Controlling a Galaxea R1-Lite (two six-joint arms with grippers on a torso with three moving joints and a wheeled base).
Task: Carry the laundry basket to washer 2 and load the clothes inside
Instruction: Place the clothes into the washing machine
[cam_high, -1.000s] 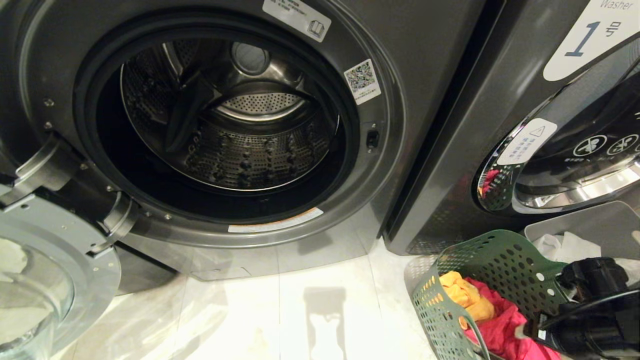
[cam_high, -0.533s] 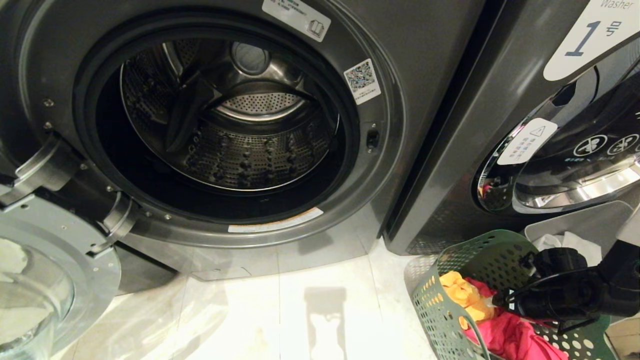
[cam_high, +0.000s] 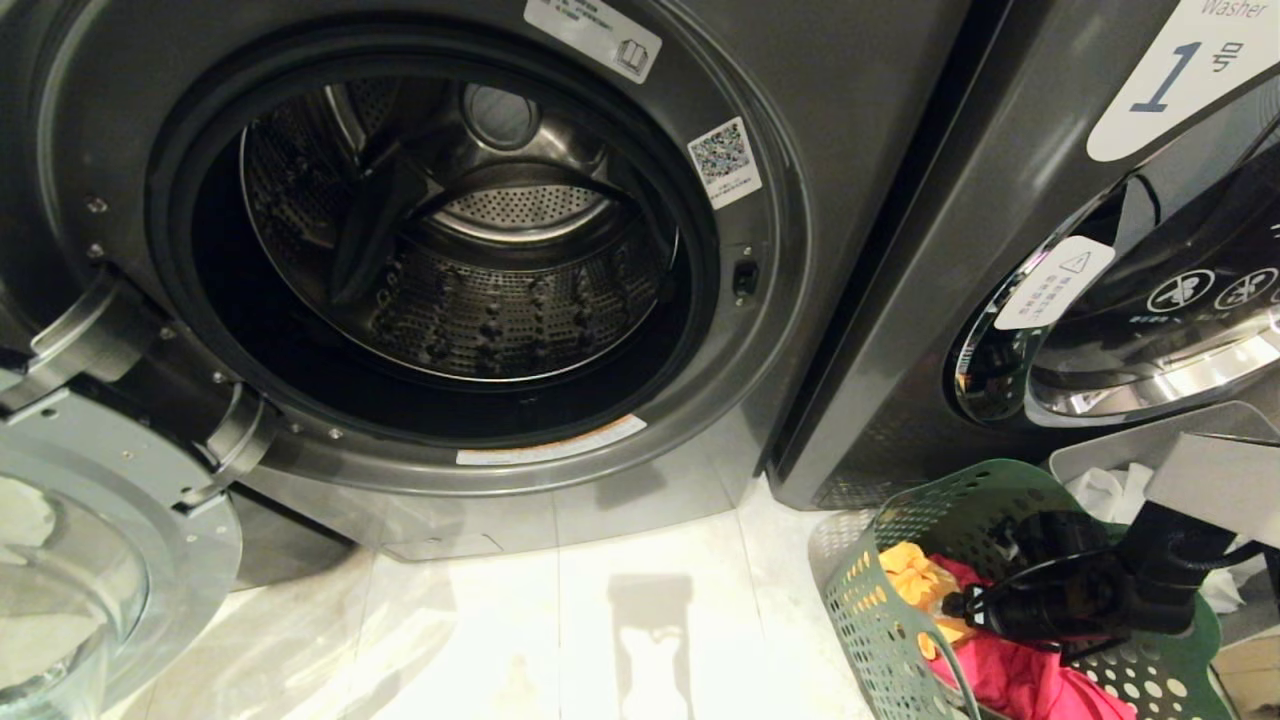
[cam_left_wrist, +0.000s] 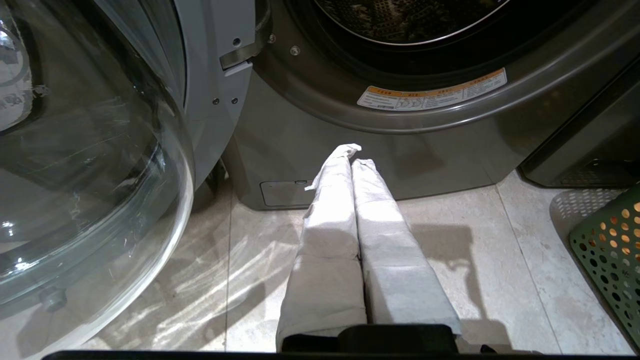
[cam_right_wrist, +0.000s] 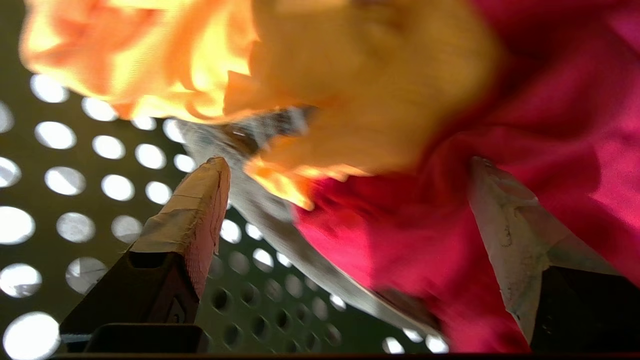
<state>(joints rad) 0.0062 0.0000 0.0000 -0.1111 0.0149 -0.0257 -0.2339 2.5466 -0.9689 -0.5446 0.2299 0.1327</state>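
Next, my right gripper grabs the yellow garment (cam_high: 910, 578) by its bunched folds to load washer 2's drum (cam_high: 510, 282).
The green perforated laundry basket (cam_high: 960, 515) stands on the floor at the lower right of the head view. In it lie the clothes: a yellow garment (cam_high: 910, 578) and a pinkish-red one (cam_high: 1015, 680). My right gripper (cam_high: 958, 603) reaches down into the basket, just above them. In the right wrist view this gripper (cam_right_wrist: 347, 162) is open, the yellow garment (cam_right_wrist: 350, 75) and pinkish-red cloth (cam_right_wrist: 550, 110) between its taped fingers (cam_right_wrist: 197, 210), nothing gripped. A grey strip of cloth (cam_right_wrist: 280, 235) runs along the basket wall. Washer 2 (cam_high: 800, 130) faces me with its door (cam_high: 90, 560) swung open and its drum (cam_high: 480, 290) bare. My left gripper (cam_left_wrist: 352, 156) hangs shut above the floor before the washer's base.
The washer labelled 1 (cam_high: 1170, 80) stands shut to the right. A grey solid bin (cam_high: 1190, 440) holding white bags (cam_high: 1105, 492) sits behind the basket. The open glass door (cam_left_wrist: 85, 165) juts out at the left. Pale tiled floor (cam_high: 600, 640) lies between door and basket.
My right arm has swung from the lower right corner leftward and down into the basket, toward the yellow garment, with its jaws spreading wider. The left arm and the washer are unchanged.
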